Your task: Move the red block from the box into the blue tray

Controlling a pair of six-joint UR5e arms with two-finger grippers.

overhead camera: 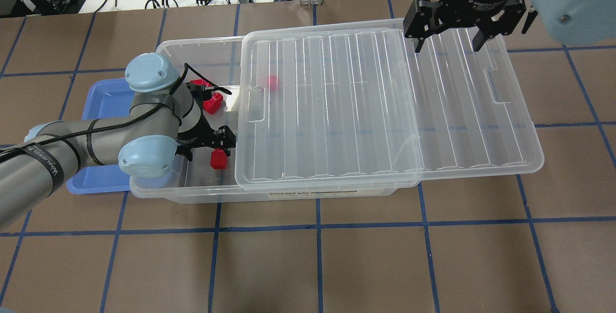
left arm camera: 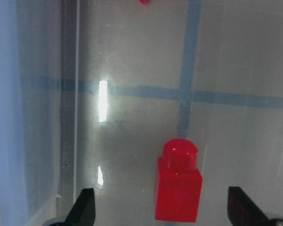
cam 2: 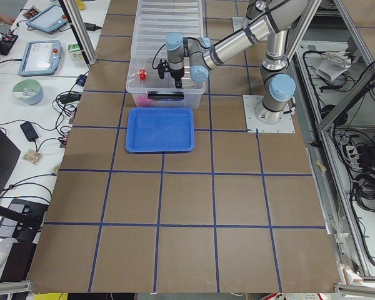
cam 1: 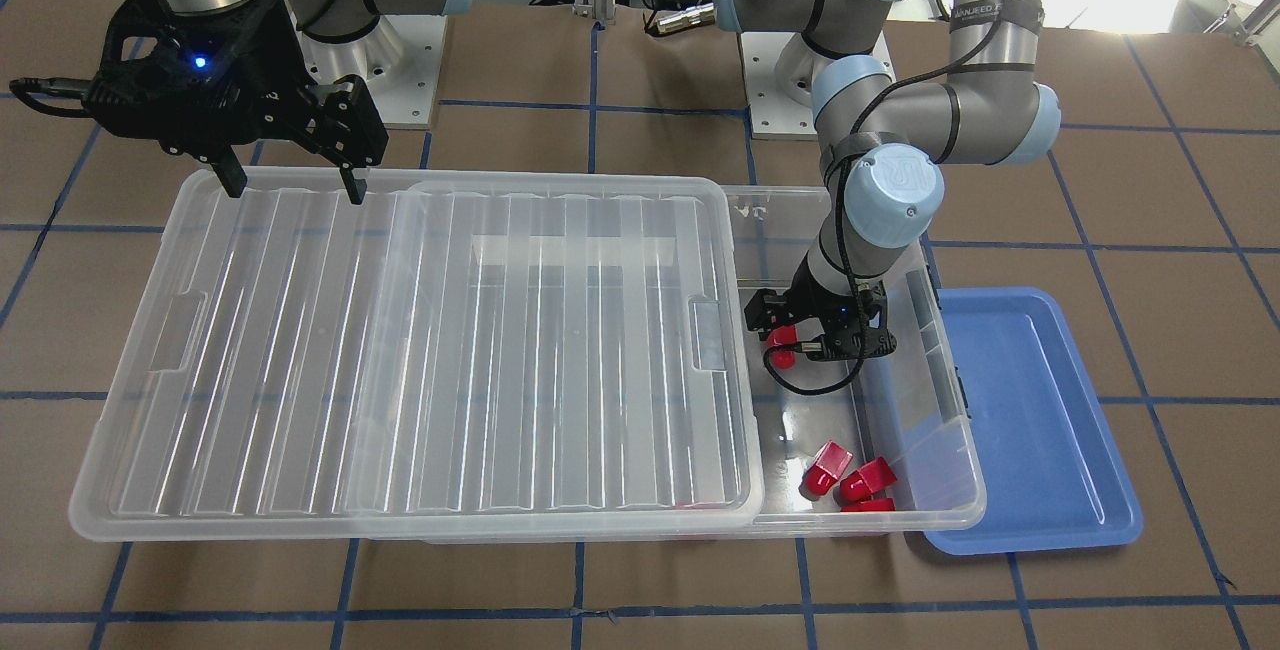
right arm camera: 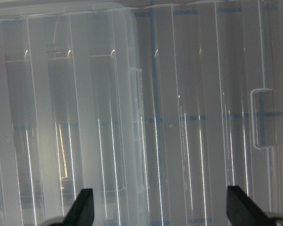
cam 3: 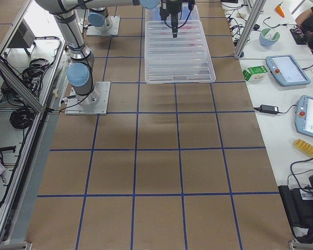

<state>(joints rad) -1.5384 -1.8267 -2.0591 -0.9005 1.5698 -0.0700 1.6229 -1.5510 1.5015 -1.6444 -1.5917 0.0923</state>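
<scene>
The red block needs to go in the blue tray (cam 1: 1040,430), so my left gripper should next grab the red block by its square body (cam 1: 782,337).
The clear box (cam 1: 962,417) has its ribbed lid (cam 1: 400,350) slid aside, so the end by the blue tray (cam 1: 1040,430) is uncovered. My left gripper (overhead camera: 209,147) is down inside that uncovered end. In the left wrist view it (left arm camera: 162,209) is open, with a red block (left arm camera: 178,188) lying on the box floor between its fingers. That block also shows in the front view (cam 1: 782,348). My right gripper (overhead camera: 447,45) is open and empty, above the lid's far edge.
Other red blocks (cam 1: 850,480) lie in the box corner near the tray, and one (overhead camera: 273,82) shows through the lid. The blue tray (overhead camera: 103,96) lies against the box's end, partly under my left arm. Cables and devices line the table edge.
</scene>
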